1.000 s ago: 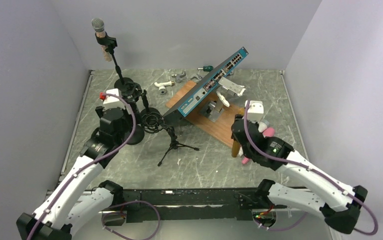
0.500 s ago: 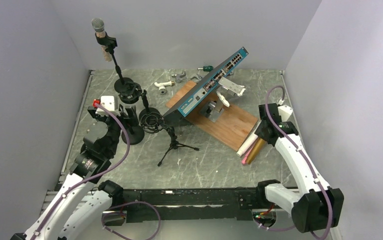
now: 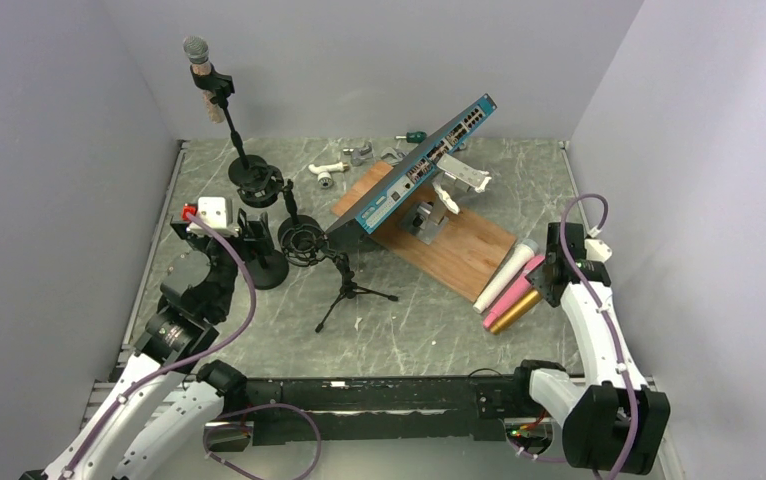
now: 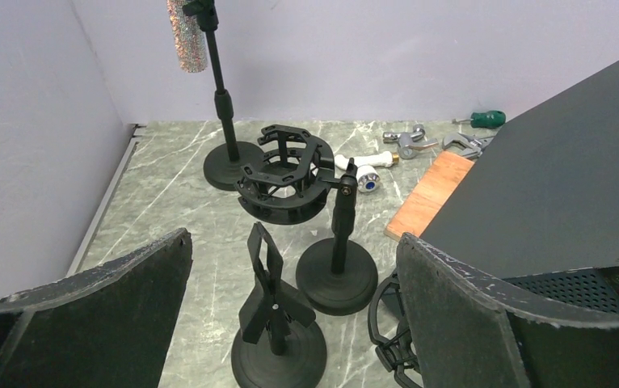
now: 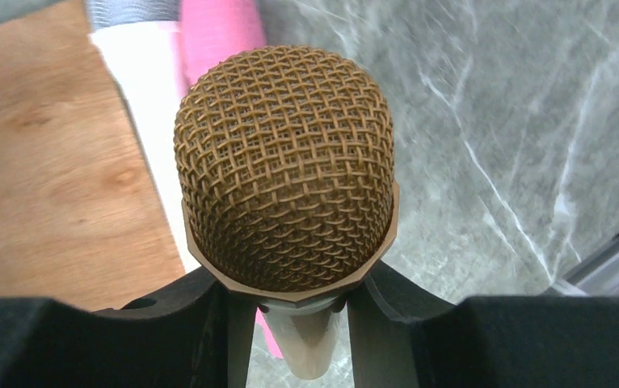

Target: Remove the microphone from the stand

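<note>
The gold microphone must stay in my right gripper: its head is above the table, so it would drop beside or against the pink microphone if I opened now. I should lower it about 6 cm first, then let go.
A microphone point(image 3: 197, 52) with a silver head is clipped on top of the tall black stand point(image 3: 242, 160) at the back left. In the left wrist view its glittery body point(image 4: 187, 36) shows at the top edge, on the same stand point(image 4: 224, 97). My left gripper point(image 3: 249, 235) is open and high, well short of that stand; between its fingers point(image 4: 290, 323) stands a short clip stand point(image 4: 272, 311). My right gripper point(image 3: 551, 272) is at the right side, shut on a gold microphone point(image 5: 286, 162) just under its mesh head.
A shock-mount stand point(image 4: 290, 174) and a small tripod point(image 3: 351, 290) stand in front of the tall stand. A tilted network switch point(image 3: 414, 165) rests on a wooden board point(image 3: 459, 250). White point(image 3: 504, 275) and pink point(image 3: 517, 290) microphones lie by the board. Small tools point(image 3: 344, 160) lie at the back.
My right arm has swung from over the board's right end a little further right and down, bringing the gold microphone to the others beside the board. My left arm has drawn back toward the near left, still open.
</note>
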Robot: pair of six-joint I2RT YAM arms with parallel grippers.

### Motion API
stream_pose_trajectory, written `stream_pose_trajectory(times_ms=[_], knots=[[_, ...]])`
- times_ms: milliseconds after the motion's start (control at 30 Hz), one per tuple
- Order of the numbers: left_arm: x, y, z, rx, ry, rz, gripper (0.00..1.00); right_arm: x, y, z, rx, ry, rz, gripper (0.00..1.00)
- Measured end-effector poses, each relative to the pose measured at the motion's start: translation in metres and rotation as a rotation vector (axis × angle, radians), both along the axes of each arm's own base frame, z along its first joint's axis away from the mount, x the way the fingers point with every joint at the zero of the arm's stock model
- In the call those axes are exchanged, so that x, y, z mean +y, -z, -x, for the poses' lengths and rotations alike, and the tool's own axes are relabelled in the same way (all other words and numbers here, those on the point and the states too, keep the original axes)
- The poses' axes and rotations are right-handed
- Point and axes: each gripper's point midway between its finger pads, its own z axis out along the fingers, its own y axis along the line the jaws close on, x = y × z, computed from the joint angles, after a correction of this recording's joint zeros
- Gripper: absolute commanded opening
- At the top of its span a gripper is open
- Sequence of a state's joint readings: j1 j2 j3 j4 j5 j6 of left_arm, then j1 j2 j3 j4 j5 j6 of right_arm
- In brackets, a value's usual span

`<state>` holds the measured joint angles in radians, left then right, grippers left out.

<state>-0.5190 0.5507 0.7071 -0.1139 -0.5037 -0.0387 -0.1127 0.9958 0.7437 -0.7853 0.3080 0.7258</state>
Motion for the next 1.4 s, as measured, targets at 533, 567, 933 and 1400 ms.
stream_pose_trajectory(times_ms=[533,567,933,1400], knots=[[0.001,0.002,-0.002,0.004,-0.011,-0.004,0.95,-0.016,0.042,0.019,0.05,0.191,-0.04,0.13],[0.001,0.003,-0.002,0.007,-0.015,-0.005,0.95,-0.016,0.044,0.019,0.046,0.194,-0.042,0.15],[0.009,0.011,-0.007,0.024,-0.052,-0.006,0.94,-0.012,0.065,0.008,0.062,0.17,-0.084,0.43],[0.006,0.014,-0.01,0.034,-0.045,0.009,0.95,-0.011,0.066,0.005,0.046,0.16,-0.088,0.7]])
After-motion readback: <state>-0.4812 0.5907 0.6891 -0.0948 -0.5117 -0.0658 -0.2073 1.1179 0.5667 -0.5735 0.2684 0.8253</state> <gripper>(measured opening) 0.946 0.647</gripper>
